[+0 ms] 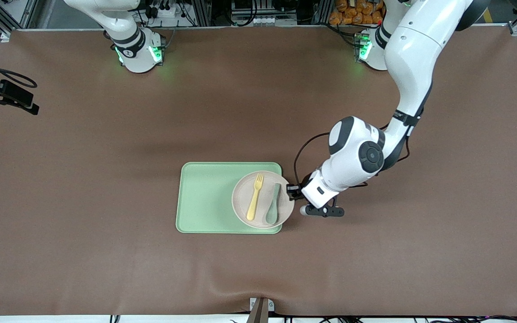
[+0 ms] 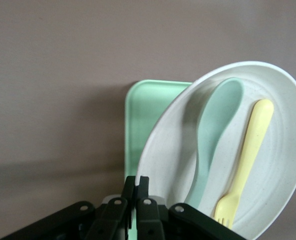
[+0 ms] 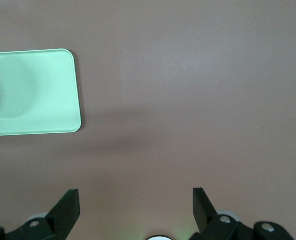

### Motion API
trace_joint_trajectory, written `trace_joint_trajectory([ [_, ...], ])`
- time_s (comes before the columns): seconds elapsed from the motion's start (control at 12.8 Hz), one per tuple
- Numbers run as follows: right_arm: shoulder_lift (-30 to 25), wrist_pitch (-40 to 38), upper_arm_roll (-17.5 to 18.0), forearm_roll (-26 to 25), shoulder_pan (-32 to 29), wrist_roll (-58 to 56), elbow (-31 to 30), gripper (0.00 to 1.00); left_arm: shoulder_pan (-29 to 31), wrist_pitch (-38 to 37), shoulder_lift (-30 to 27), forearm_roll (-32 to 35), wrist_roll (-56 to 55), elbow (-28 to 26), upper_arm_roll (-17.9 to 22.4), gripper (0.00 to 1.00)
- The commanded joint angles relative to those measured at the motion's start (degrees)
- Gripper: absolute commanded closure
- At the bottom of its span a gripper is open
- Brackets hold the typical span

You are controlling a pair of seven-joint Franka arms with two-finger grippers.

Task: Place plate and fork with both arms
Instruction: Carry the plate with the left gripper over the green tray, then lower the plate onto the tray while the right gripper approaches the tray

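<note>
The left gripper needs to keep holding the plate (image 1: pixel 243 199), lower it about 11 cm and move it about 6 cm farther in over the green tray before letting go, as the plate's rim is still hovering across the tray's edge.
The off-white plate (image 1: pixel 243 199) is held above the green tray (image 1: pixel 204 197) at the end toward the left arm, its rim past the tray's edge. The pale yellow fork (image 1: pixel 255 196) lies on the plate beside a grey-green spoon (image 1: pixel 273 204). My left gripper (image 1: pixel 292 191) is shut on the plate's rim; in the left wrist view the gripper (image 2: pixel 138 181) pinches the rim of the plate (image 2: pixel 282 165), which carries the fork (image 2: pixel 247 160) and spoon (image 2: pixel 215 130). My right gripper (image 3: pixel 135 192) is open and empty, high over bare table, and is partly outside the front view.
The tray's corner (image 3: pixel 33 92) shows in the right wrist view. A brown mat (image 1: pixel 106 224) covers the table. The right arm's base (image 1: pixel 138 49) and the left arm's base (image 1: pixel 373 49) stand at the table's robot edge. A black camera mount (image 1: pixel 2 96) sits at the right arm's end.
</note>
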Motion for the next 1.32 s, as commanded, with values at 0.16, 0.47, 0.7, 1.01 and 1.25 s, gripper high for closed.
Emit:
trace_joint_trajectory([
  [0.16,3.11,2.71,0.59,0.93,-0.68,-0.84,0.24,0.0,-11.25,-1.43,7.26,-0.36,-6.7,9.1,9.1,1.0],
  [0.47,8.39,4.03,0.59,0.75,-1.12,-0.84,0.24,0.0,-11.71,-6.7,9.56,-0.72,-7.24,11.58,9.65,1.0],
  [0.7,11.47,4.56,0.59,1.02,-0.16,-0.58,0.24,0.0,-11.8,-6.71,10.44,-0.72,-6.72,11.49,9.65,1.0],
  [1.01,14.64,7.28,0.59,0.58,0.38,-0.84,0.07,0.0,-11.8,-6.27,11.41,-0.89,-6.89,11.67,9.21,1.0],
  [1.25,16.04,7.55,0.59,-0.03,2.56,-0.14,0.06,0.0,-12.15,-4.52,12.37,-3.34,-7.07,11.58,9.12,1.0],
])
